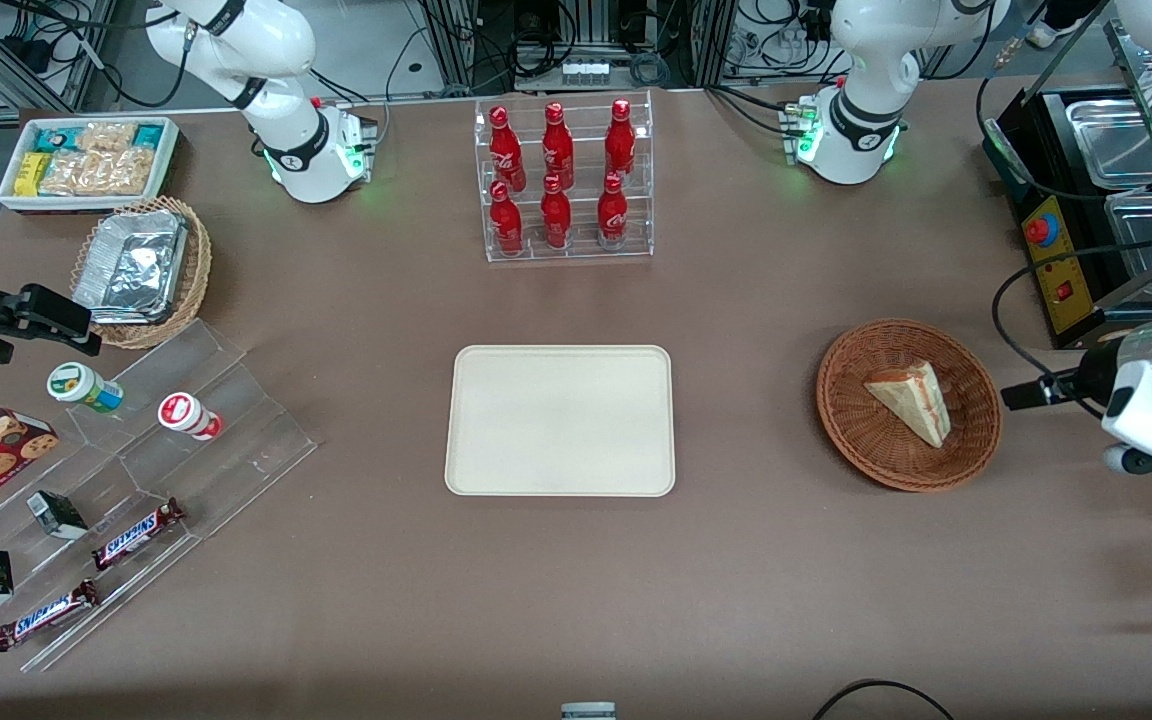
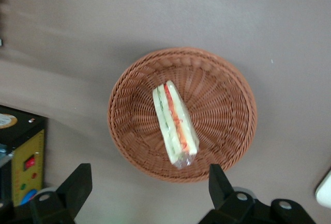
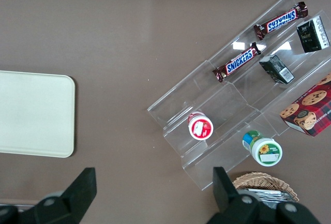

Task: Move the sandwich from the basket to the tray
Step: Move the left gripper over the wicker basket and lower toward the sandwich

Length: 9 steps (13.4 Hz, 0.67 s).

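Observation:
Next, my gripper grabs the sandwich across its wrapped end, since the long wedge is narrow only across its flat bread slices.
The sandwich, a pale bread wedge with a red-orange filling stripe, lies in the round reddish-brown wicker basket. My gripper hovers just outside the basket's rim, at the working arm's end of the table. It is open, its black fingers spread wide, with only bare table between them. The cream rectangular tray lies flat at the table's middle, beside the basket toward the parked arm's end, with nothing on it.
A clear rack of red bottles stands farther from the camera than the tray. A black oven with a yellow control panel sits close to the working arm. A stepped acrylic stand with snacks, a paler foil-lined basket and a white snack tray lie toward the parked arm's end.

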Motion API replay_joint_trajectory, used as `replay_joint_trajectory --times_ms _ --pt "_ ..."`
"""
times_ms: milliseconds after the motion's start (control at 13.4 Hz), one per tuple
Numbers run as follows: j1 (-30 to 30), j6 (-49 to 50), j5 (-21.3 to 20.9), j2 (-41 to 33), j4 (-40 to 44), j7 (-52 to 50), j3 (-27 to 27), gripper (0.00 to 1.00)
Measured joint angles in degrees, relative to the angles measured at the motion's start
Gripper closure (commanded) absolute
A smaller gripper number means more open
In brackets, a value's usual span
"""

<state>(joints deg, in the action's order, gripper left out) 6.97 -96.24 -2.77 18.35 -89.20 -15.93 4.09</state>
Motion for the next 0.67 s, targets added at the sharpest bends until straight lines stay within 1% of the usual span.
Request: replay_joint_trajectory --times_ms 298,669 --pt "-0.2 -10.9 -0.4 0.0 -8.7 -16.3 0.4 0.0" --pt "-1.3 -25.1 -0.4 -0.3 -19.3 -29.8 0.9 0.0"
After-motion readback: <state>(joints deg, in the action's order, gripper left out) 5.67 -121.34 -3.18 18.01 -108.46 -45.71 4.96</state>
